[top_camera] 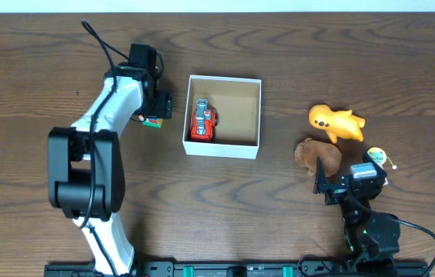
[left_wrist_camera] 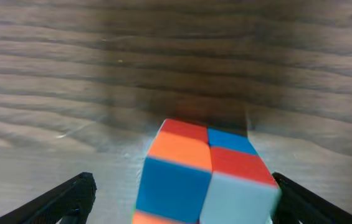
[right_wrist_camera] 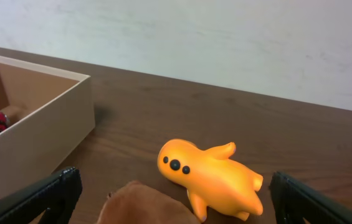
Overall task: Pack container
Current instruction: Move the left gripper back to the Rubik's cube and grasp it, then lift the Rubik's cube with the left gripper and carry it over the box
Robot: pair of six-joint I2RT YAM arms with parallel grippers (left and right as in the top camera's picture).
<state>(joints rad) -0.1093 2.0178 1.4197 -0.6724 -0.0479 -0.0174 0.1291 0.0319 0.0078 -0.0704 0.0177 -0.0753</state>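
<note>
I need to grab the puzzle cube by its opposite sides with my left gripper next, which leaves the puzzle cube's bottom free to sit in the container.
The container, a low white box with a brown inside, sits mid-table and holds a red toy car. Just left of it, my left gripper is down over a multicoloured puzzle cube. In the left wrist view the cube stands between the open jaws of that gripper; a gap shows at the left finger, while the right one is at the cube's edge. My right gripper is open, just short of a brown toy and an orange toy.
In the right wrist view the orange toy and the brown toy lie ahead between the fingers, with the container's wall at left. A small green and yellow object lies by the right arm.
</note>
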